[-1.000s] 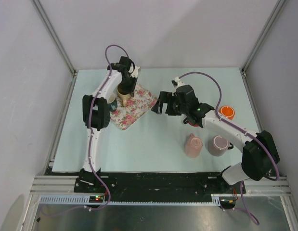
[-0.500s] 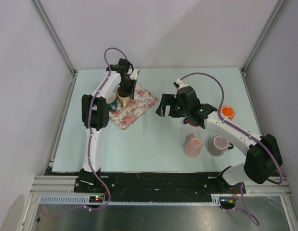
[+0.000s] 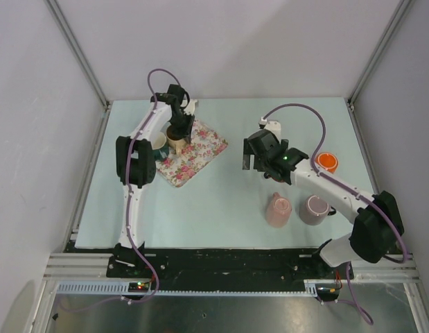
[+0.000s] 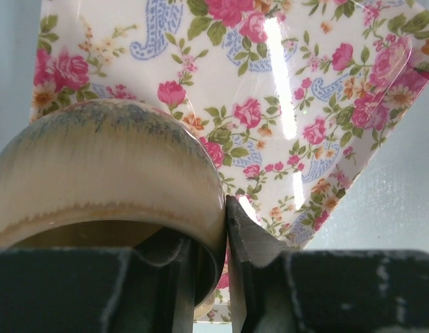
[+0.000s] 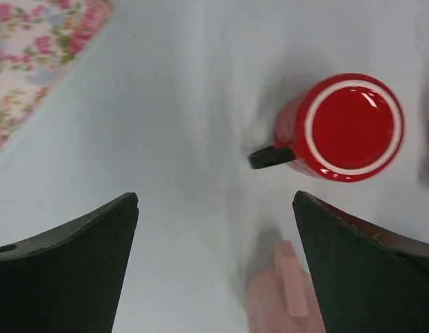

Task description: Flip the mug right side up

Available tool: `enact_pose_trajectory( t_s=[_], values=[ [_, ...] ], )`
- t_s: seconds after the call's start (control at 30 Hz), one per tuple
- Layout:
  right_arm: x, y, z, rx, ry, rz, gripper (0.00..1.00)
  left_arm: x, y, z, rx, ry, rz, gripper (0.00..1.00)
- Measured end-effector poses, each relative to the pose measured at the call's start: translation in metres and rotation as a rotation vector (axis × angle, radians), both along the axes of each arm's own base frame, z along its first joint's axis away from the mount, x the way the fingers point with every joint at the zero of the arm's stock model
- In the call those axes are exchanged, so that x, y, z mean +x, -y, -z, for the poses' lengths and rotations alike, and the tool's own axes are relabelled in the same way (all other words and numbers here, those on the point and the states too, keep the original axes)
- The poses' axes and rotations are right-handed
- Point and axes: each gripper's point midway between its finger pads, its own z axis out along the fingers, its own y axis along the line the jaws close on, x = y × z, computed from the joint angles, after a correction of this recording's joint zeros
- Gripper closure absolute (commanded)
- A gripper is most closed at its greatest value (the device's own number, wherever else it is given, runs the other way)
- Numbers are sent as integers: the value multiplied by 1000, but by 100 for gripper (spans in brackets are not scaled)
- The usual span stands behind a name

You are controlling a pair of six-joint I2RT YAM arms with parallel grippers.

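The right gripper should next pick up the upside-down red mug by its black handle (image 3: pixel 267 175) (image 5: pixel 272 157), so that the red mug's rim stays free for the handover to the left gripper.
My left gripper (image 3: pixel 179 130) is shut on the rim of a beige glazed mug (image 3: pixel 176 141) over the floral mat (image 3: pixel 204 150). In the left wrist view one finger is inside the mug (image 4: pixel 110 173) and the other finger (image 4: pixel 245 232) presses its outer wall. Its opening faces the wrist. My right gripper (image 3: pixel 252 163) is open and empty above bare table. In the right wrist view (image 5: pixel 215 201) a red mug (image 5: pixel 346 128) stands upside down, base up, black handle to the left, beyond the right fingertip.
A pink mug (image 3: pixel 277 210) lies near the front, also low in the right wrist view (image 5: pixel 287 302). A mauve mug (image 3: pixel 314 209) is beside it. An orange mug (image 3: pixel 326 161) stands at the right. A dark green mug (image 3: pixel 159 146) sits left of the mat.
My right gripper has drawn back to the right, away from the mat. My left gripper has shifted slightly with the beige mug still in its grip.
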Motion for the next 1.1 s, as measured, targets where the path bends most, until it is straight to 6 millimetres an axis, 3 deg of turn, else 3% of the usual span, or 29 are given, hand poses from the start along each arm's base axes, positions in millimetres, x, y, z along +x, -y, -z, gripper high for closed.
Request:
enact_pose_trajectory(
  t_s=[0.1,0.27,0.37,0.53,0.67,0.83,0.97,1.1],
  values=[
    [3,13,12,-76,-9,52,1,-3,0,0,-2,-11,1,69],
    [10,30,30,-175,-17,133,1,-3,-1,-5,-2,-3,9,39],
    [16,41,36,-217,-7,190,0,-2,-3,-17,6,22,13,29],
    [23,53,54,-287,-12,261,3,8,-4,-56,4,124,25,24],
    [24,63,73,-360,-32,300,15,6,-5,-96,-8,209,38,23],
    [23,77,74,-431,-20,344,24,-6,-4,-148,-43,307,62,22],
    [21,86,75,-449,-20,370,30,-18,-4,-171,-63,348,78,22],
    [8,98,82,-453,-39,392,31,-24,-4,-176,-73,350,84,22]
  ],
)
